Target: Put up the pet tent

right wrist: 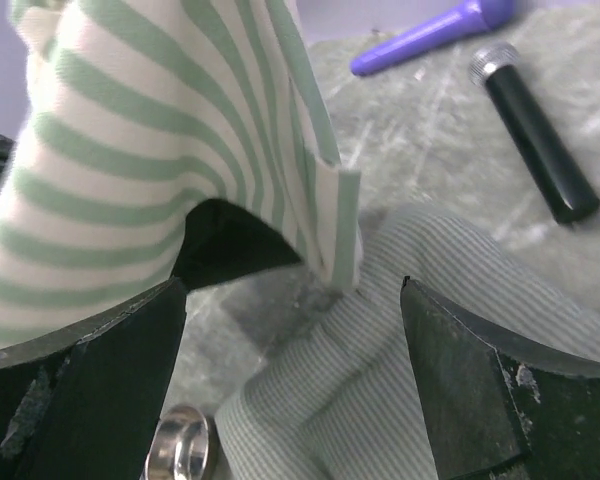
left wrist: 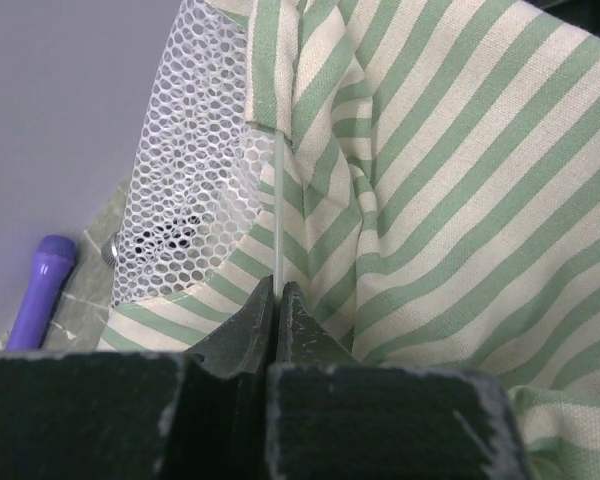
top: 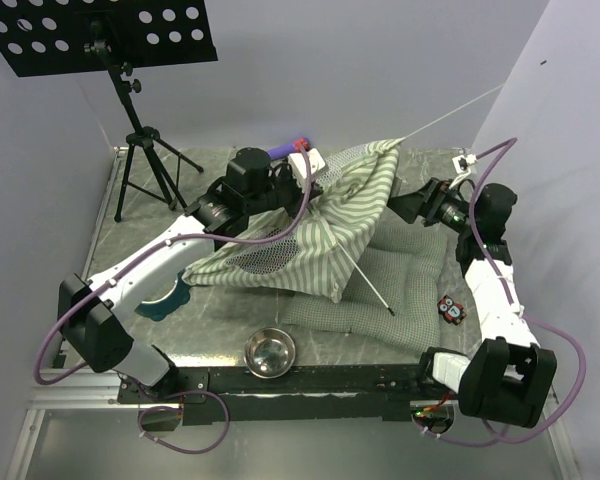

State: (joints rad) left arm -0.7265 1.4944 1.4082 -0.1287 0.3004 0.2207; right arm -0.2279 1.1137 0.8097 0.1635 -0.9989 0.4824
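The tent's striped flap hangs past both fingers, mat (top: 405, 280) between the fingers, so it is too early to close; my right gripper moves forward first, then closes on the flap.
The pet tent (top: 330, 220) is a slack heap of green-and-white striped fabric with white mesh, mid-table, partly on the checked cushion mat (top: 405, 280). One thin pole (top: 450, 112) sticks out of its top toward the back right. Another pole (top: 372, 288) slants down over the mat. My left gripper (top: 302, 172) is at the tent's top left. In the left wrist view it (left wrist: 278, 292) is shut on a thin white pole (left wrist: 278, 200) that enters a fabric sleeve beside the mesh (left wrist: 185, 150). My right gripper (top: 405, 207) is open and empty at the tent's right edge, with a striped flap (right wrist: 160, 150) and the mat (right wrist: 380, 380) before its jaws (right wrist: 292, 290).
A steel bowl (top: 270, 352) sits at the front edge. A teal bowl holder (top: 168, 296) lies under my left arm. A music stand (top: 130, 110) stands back left. A purple toy microphone (right wrist: 430, 35) and a black cylinder (right wrist: 535, 135) lie at the back. A small red-black object (top: 449, 310) sits near my right arm.
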